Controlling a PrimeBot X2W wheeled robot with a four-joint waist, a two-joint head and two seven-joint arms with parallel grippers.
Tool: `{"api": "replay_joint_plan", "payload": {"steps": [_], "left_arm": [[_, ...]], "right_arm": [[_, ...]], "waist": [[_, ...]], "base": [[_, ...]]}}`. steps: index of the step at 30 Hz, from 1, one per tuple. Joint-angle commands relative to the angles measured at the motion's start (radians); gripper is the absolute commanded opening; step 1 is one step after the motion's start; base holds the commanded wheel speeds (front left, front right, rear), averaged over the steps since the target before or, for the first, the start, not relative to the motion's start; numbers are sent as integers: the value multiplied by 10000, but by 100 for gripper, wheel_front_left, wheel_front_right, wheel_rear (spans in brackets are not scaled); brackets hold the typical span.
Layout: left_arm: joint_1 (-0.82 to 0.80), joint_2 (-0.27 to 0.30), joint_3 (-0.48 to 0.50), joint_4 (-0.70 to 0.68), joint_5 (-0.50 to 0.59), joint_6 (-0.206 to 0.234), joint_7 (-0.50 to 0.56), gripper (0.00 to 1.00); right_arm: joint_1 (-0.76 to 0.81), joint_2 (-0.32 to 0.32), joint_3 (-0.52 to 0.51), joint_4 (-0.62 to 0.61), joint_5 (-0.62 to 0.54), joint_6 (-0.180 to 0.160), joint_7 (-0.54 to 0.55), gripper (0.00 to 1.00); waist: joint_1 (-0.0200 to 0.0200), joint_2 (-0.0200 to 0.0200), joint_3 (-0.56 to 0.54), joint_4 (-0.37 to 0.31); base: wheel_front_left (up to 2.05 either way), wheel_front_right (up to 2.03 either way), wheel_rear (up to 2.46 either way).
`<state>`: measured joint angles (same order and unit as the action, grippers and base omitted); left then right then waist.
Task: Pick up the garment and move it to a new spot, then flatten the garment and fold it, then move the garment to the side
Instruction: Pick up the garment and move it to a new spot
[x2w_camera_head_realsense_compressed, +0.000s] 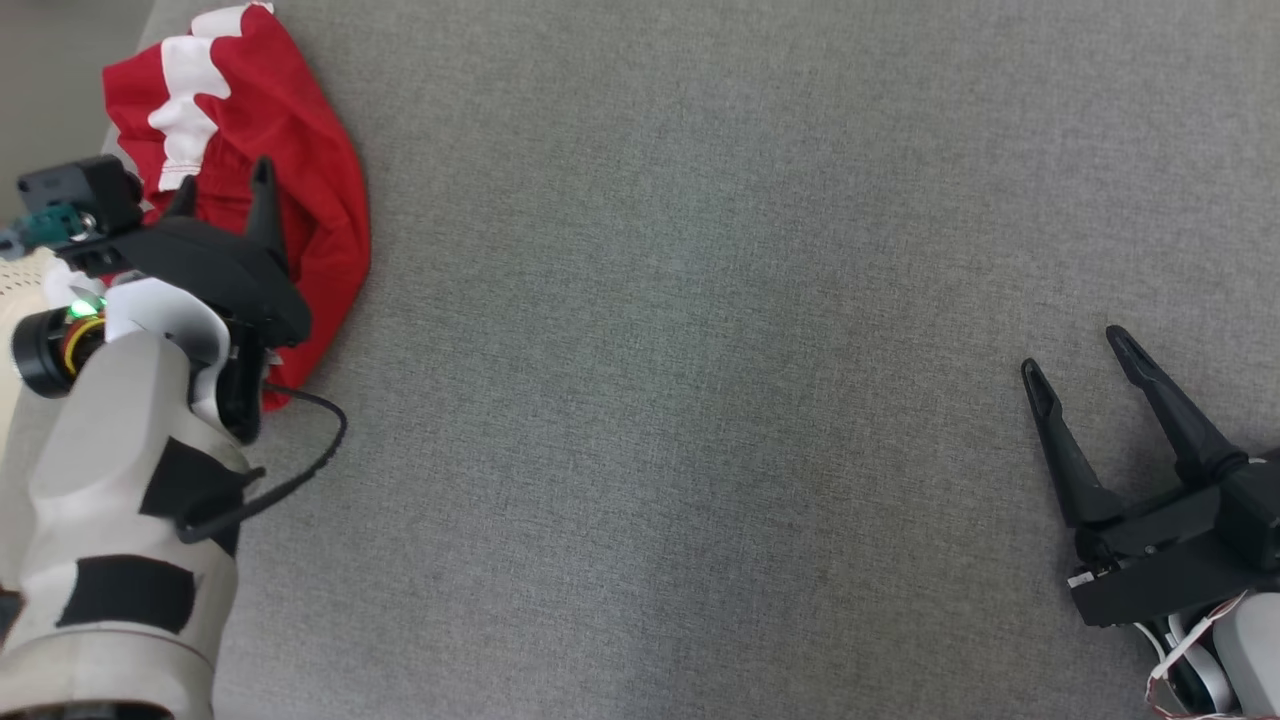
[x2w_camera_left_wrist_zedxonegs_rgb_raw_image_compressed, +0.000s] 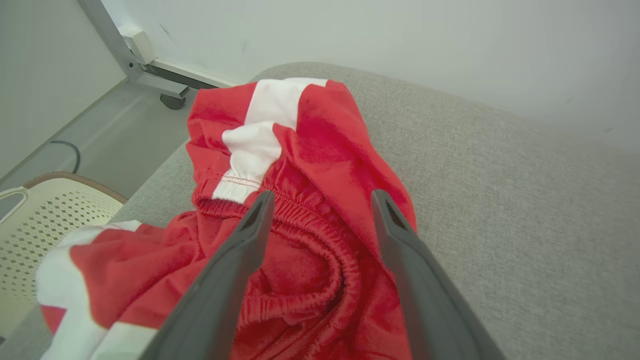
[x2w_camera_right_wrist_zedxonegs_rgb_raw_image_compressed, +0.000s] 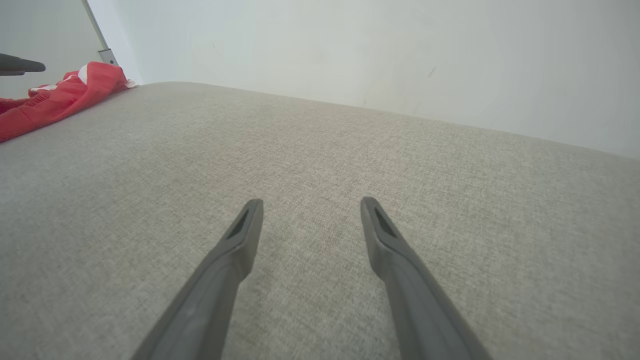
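Observation:
To move the garment, my left gripper will next grab the gathered waistband (x2w_camera_left_wrist_zedxonegs_rgb_raw_image_compressed: 327, 236). The waistband stands up as a fold while the red cloth (x2w_camera_left_wrist_zedxonegs_rgb_raw_image_compressed: 339, 156) around it lies slack.
The garment (x2w_camera_head_realsense_compressed: 262, 130) is a crumpled red piece with white stripes and an elastic waistband, lying at the far left corner of the grey cushion (x2w_camera_head_realsense_compressed: 700, 350). My left gripper (x2w_camera_head_realsense_compressed: 222, 185) hovers over it, open, fingers spread above the waistband with nothing between them. In the left wrist view the garment (x2w_camera_left_wrist_zedxonegs_rgb_raw_image_compressed: 310, 150) spreads under the left gripper (x2w_camera_left_wrist_zedxonegs_rgb_raw_image_compressed: 322, 197). My right gripper (x2w_camera_head_realsense_compressed: 1075, 350) stands open over bare cushion at the lower right, far from the cloth. In the right wrist view the right gripper (x2w_camera_right_wrist_zedxonegs_rgb_raw_image_compressed: 309, 202) points across the cushion, and the garment (x2w_camera_right_wrist_zedxonegs_rgb_raw_image_compressed: 60, 95) lies at the far left.
A cream perforated basket (x2w_camera_left_wrist_zedxonegs_rgb_raw_image_compressed: 45, 220) stands on the floor left of the cushion's edge. A metal frame leg with a caster (x2w_camera_left_wrist_zedxonegs_rgb_raw_image_compressed: 172, 100) and a dark cable (x2w_camera_left_wrist_zedxonegs_rgb_raw_image_compressed: 67, 150) lie beyond. A pale wall (x2w_camera_right_wrist_zedxonegs_rgb_raw_image_compressed: 350, 50) runs behind the cushion.

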<state>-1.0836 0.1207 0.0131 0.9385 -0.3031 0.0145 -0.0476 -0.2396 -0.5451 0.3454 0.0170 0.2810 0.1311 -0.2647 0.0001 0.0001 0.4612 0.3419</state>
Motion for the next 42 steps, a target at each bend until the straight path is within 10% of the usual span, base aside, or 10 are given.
{"api": "replay_joint_plan", "payload": {"steps": [1, 24, 25, 27, 42], "left_arm": [[-232, 165, -53, 289, 124, 125, 169, 100], [-1257, 405, -195, 2986, -359, -87, 1733, 100], [-1249, 416, -196, 3028, -387, -97, 1723, 46], [-1241, 429, -219, 3087, -412, -164, 1653, 0], [-994, 919, -671, 2524, -51, -673, -1247, 0]], "right_arm": [[0, -47, 49, 219, -35, -8, 29, 100], [-228, 106, 160, 412, 87, -11, 61, 100], [-246, 115, 167, 406, 92, -11, 61, 100], [-290, 144, 166, 398, 100, -11, 61, 100], [-318, 782, 234, 473, 167, -9, 25, 100]], "waist": [[-1, -1, 160, -60], [-1, -1, 497, -523], [-1, -1, 497, -546], [-1, -1, 497, -585], [-1, -1, -299, -1074]], "base": [[0, 0, 0], [0, 0, 0], [0, 0, 0], [0, 0, 0], [0, 0, 0]]}}
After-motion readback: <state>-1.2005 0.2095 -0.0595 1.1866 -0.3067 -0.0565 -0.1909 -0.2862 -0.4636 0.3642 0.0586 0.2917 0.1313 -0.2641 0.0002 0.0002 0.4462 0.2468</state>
